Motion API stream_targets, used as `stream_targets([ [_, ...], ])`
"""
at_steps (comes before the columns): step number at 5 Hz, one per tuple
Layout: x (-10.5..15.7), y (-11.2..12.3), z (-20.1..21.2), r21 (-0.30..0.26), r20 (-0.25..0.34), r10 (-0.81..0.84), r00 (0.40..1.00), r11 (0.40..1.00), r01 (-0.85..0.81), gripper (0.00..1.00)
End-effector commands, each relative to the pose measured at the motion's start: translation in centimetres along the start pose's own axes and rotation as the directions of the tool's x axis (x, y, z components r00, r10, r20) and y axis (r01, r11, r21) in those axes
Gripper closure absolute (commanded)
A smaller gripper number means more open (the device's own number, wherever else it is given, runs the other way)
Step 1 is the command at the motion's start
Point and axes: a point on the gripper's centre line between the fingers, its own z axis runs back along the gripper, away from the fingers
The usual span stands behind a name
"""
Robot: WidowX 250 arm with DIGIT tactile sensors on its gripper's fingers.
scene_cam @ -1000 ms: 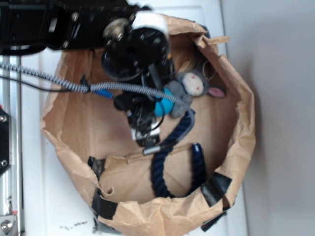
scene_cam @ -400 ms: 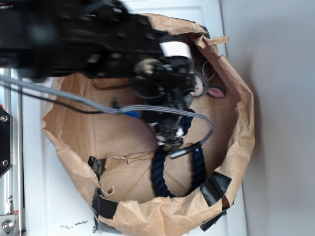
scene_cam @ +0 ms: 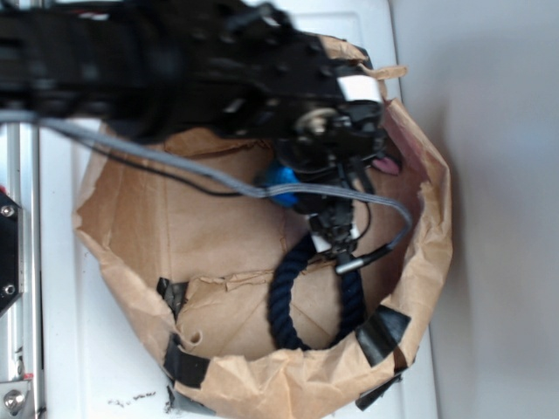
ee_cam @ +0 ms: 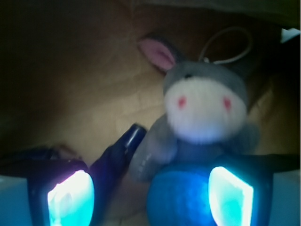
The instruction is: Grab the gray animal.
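Note:
I should lift the gray animal out, so next my gripper should grab its plush head at the cream muzzle (ee_cam: 205,109).
The gray animal (ee_cam: 205,101) lies on the bag floor in the wrist view, cream face with two red dots, one pink-lined ear (ee_cam: 157,52) up left. In the exterior view the arm covers it; only its pink ear (scene_cam: 386,164) peeks out. My gripper (ee_cam: 150,195) is open, its two glowing pads (ee_cam: 70,197) at the bottom of the wrist view, below the toy. The blue ball (ee_cam: 181,197) sits between the pads against the right one, touching the animal's body. A dark navy rope end (ee_cam: 117,153) lies beside the left pad.
Everything sits inside a crumpled brown paper bag (scene_cam: 122,262) with black tape patches, on a white surface. The navy rope (scene_cam: 293,305) loops across the bag's lower part. The blue ball (scene_cam: 281,183) shows left of the wrist. A gray cable (scene_cam: 175,166) trails from the arm.
The arm has swung right across the bag, from above the ball to over the gray animal, now covering it in the exterior view.

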Motion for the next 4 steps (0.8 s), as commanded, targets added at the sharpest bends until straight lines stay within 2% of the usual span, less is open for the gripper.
stream_targets([
  [1, 1.9, -2.4, -3.2, 0.069, 0.060, -0.047, 0.997, 0.997, 0.042, 0.00],
  [2, 2.2, -2.6, -3.8, 0.073, 0.059, -0.031, 0.998, 0.997, 0.027, 1.00],
  [4, 2.3, -2.6, -0.6, 0.000, 0.015, -0.036, 0.999, 0.999, 0.036, 1.00],
])
